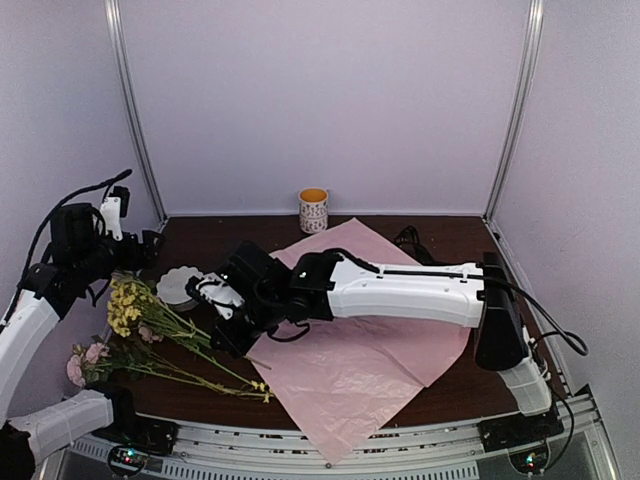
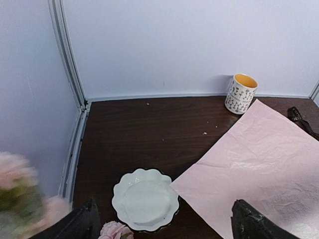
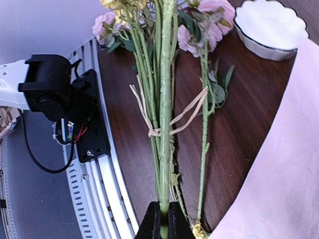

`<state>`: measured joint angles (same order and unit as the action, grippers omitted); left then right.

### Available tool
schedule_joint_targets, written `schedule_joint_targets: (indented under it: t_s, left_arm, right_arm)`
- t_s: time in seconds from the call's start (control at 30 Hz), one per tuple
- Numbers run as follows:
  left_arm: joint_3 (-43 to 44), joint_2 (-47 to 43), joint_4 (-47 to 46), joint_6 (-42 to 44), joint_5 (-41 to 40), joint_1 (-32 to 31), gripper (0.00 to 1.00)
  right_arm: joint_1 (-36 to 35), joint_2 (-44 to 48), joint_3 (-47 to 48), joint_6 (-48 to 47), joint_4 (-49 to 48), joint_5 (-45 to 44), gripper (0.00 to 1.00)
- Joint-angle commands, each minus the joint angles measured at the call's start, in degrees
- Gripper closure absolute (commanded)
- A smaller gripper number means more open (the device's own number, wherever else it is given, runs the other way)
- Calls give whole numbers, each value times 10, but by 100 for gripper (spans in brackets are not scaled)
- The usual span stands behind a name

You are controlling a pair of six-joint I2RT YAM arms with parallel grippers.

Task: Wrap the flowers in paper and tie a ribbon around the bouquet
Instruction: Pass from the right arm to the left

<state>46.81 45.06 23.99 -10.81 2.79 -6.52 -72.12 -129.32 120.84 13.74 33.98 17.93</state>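
Note:
My left gripper should reach the pink flower and grab its stem near the blooms, so the stem's long end can lie free on the paper.
The flowers lie on the dark table at the left, pink and yellow heads toward the left wall, stems toward the paper. In the right wrist view the stems are bound with a pale raffia tie. My right gripper is shut on one thick green stem, reaching across from the right. The paper lies flat in the middle, at the right in the left wrist view. My left gripper hangs open above the table's left side, holding nothing. A dark strip by the paper's far edge may be the ribbon.
A white scalloped plate sits between the flowers and the paper's left corner, below the left gripper. A patterned mug with a yellow inside stands at the back wall. The metal rail runs along the near edge.

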Motion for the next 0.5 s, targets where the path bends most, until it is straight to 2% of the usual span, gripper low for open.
schedule_joint_targets:
  t_s: [0.0,0.07,0.23,0.47]
  left_arm:
    - [-16,-22,-68,1,9,3,5]
    - [-10,-19,-54,-9,0,3,5]
    - [48,-2,47,-66,-13,3,5]
    - [-5,53,56,-184,-3,3,11]
  right_arm:
    - [13,34,-34,33,-22,-33,100]
    - [13,35,-47,41,-26,-34,100]
    - [16,49,-70,55,-41,-70,100]
    - [16,58,-96,62,-79,-72,100]
